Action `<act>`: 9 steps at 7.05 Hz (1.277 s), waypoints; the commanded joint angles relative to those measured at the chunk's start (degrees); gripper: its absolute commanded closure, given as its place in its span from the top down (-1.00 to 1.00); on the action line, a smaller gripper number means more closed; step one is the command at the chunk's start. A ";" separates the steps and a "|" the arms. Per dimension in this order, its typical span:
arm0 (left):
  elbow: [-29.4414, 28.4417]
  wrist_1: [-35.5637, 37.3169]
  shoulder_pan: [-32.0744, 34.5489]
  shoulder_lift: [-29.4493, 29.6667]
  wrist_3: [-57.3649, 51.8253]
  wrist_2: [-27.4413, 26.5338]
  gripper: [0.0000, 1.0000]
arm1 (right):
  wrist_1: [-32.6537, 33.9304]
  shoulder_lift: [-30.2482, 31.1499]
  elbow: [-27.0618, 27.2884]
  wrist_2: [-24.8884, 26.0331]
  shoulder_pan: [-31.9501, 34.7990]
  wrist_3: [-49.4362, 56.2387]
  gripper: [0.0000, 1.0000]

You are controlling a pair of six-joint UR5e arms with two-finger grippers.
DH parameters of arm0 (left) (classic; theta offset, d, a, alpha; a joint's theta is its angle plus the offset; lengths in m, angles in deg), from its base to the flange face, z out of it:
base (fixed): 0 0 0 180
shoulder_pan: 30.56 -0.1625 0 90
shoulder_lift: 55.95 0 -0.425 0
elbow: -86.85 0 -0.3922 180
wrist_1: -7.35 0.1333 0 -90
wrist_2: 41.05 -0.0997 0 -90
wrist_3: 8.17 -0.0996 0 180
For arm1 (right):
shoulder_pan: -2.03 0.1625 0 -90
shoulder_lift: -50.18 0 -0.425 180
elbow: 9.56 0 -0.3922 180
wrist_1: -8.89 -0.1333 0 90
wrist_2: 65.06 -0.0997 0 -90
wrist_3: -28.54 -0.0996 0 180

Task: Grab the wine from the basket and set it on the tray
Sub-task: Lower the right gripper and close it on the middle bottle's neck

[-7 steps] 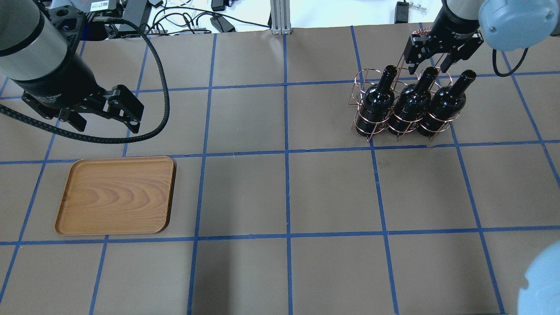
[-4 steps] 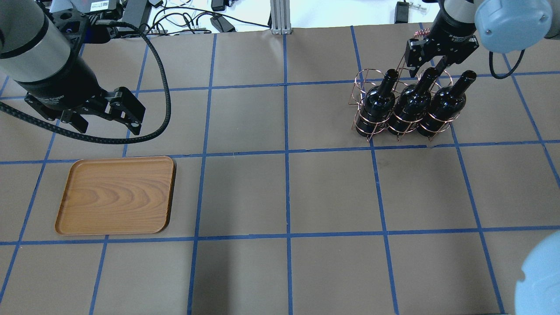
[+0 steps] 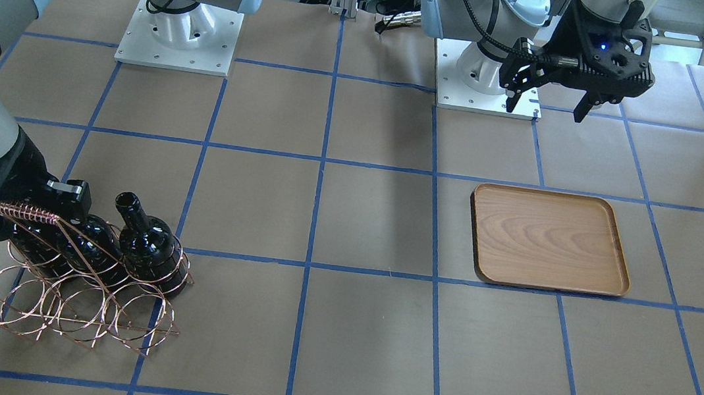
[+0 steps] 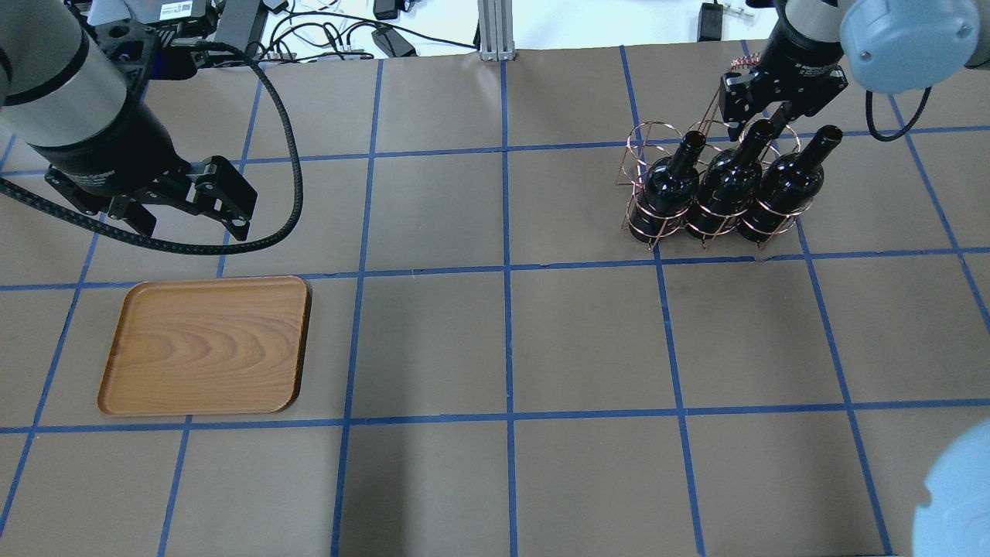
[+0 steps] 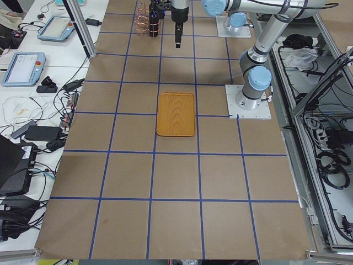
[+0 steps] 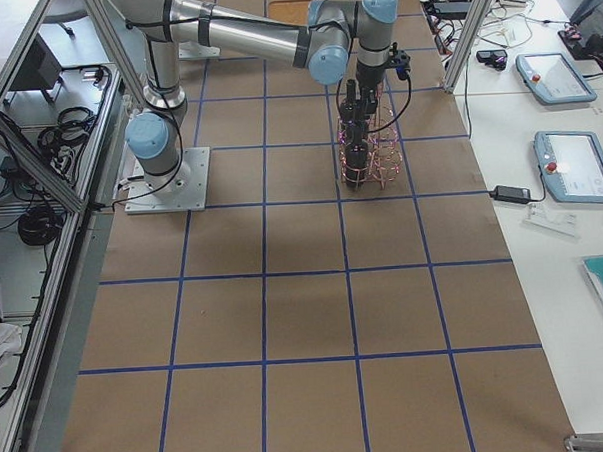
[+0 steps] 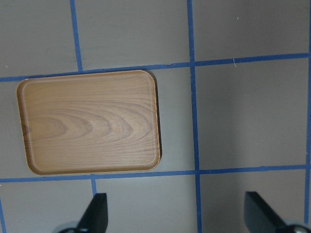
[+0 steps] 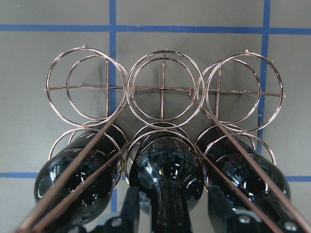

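The middle black wine bottle has the outer bottles close on either side of it, so my right gripper needs to grab it by its neck (image 8: 170, 204).
Three black wine bottles stand in the near rings of the copper wire basket (image 4: 646, 139) at the table's far right; the far rings are empty. My right gripper (image 4: 758, 122) is open, its fingers on either side of the middle bottle's neck (image 4: 754, 138) with a gap on each side. The right wrist view shows the neck (image 8: 171, 204) between the fingers (image 8: 130, 213). My left gripper (image 4: 189, 223) is open and empty above the table, just beyond the wooden tray (image 4: 205, 344), which is bare.
The basket's coil-wrapped handle bar (image 3: 22, 211) runs beside my right gripper's body. The outer bottles (image 4: 667, 182) (image 4: 785, 182) stand close on either side of the middle one. Cables and devices lie past the table's far edge (image 4: 325, 35).
My right gripper has come down and in over the middle bottle's neck, which now sits between its fingers. My left gripper has shifted slightly. The left bottle's neck has tipped slightly nearer; the basket and tray have not moved.
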 commanded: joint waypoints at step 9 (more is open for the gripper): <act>0.09 -0.09 -0.01 0.09 0.87 0.17 1.00 | -2.22 2.28 1.90 1.15 0.11 0.68 -0.65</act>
